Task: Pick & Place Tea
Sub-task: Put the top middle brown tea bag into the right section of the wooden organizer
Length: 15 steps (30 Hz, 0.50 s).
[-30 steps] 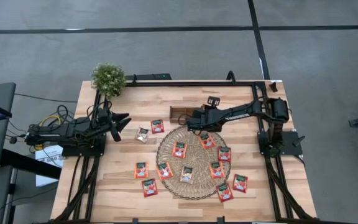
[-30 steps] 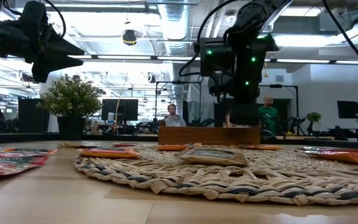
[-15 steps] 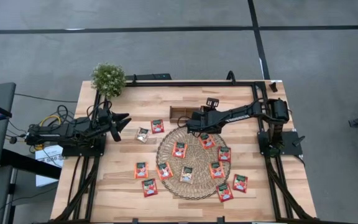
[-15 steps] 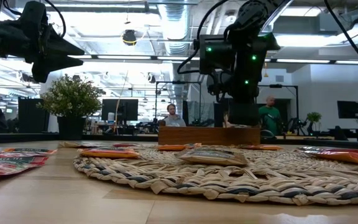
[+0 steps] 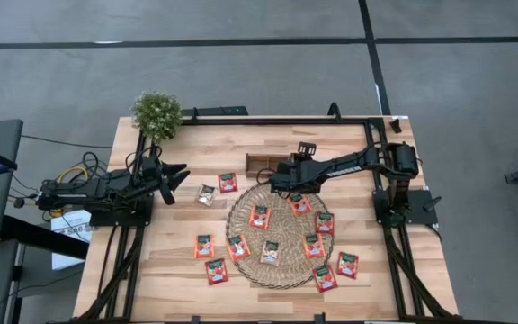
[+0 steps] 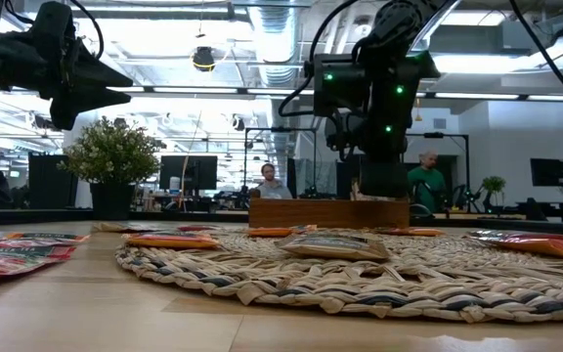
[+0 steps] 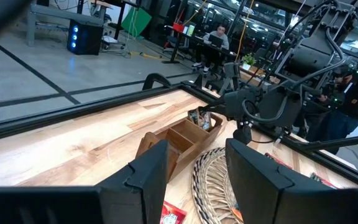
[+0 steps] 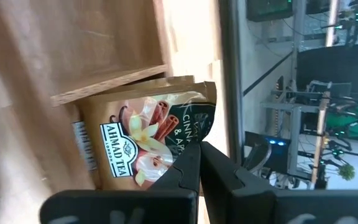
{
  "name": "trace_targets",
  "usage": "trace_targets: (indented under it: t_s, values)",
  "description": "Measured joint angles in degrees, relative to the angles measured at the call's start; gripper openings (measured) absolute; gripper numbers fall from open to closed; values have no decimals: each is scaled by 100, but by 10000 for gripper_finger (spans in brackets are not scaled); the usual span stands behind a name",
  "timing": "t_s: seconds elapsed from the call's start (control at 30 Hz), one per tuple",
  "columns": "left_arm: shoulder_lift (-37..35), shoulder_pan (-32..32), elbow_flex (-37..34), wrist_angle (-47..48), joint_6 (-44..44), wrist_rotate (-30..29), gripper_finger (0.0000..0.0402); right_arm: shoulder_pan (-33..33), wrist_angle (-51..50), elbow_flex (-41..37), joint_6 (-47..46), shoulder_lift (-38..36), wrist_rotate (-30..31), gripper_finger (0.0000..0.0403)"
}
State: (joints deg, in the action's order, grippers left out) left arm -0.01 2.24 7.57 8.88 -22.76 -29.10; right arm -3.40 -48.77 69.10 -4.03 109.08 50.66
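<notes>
The brownish sachet's lower edge is inside the tray's end section, past the divider. My right gripper will let go of the sachet, as it would rest there.
Several red-orange tea sachets lie flat on the round woven mat, for instance one, and more lie on the bare wood, such as one. A silvery sachet lies left of the mat. My right gripper reaches over the small wooden tray at the mat's far edge and is shut on a brownish sachet. My left gripper hovers open over the table's left side, away from the sachets. My right gripper pinches the brownish sachet by one edge between its two fingertips. The sachet stands tilted in the tray, sticking up above its wall. The fingers come at it from the table's right, slanting down.
A small potted plant stands at the table's far left corner. Black frame rails run along the table's left, right and far edges. Bare wood lies between the left gripper and the mat. People sit in the room behind the table.
My right gripper has eased slightly toward the table's left over the tray during the first half second, then held still. The sachets on the mat and table have not moved.
</notes>
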Motion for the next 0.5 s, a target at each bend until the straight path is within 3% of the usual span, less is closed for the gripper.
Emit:
trace_targets:
  t_s: [0.5]
  values:
    - [0, 0, 0, 0, 0, 2, 151, -2, 4, 0, -54, 0, -25, 12]
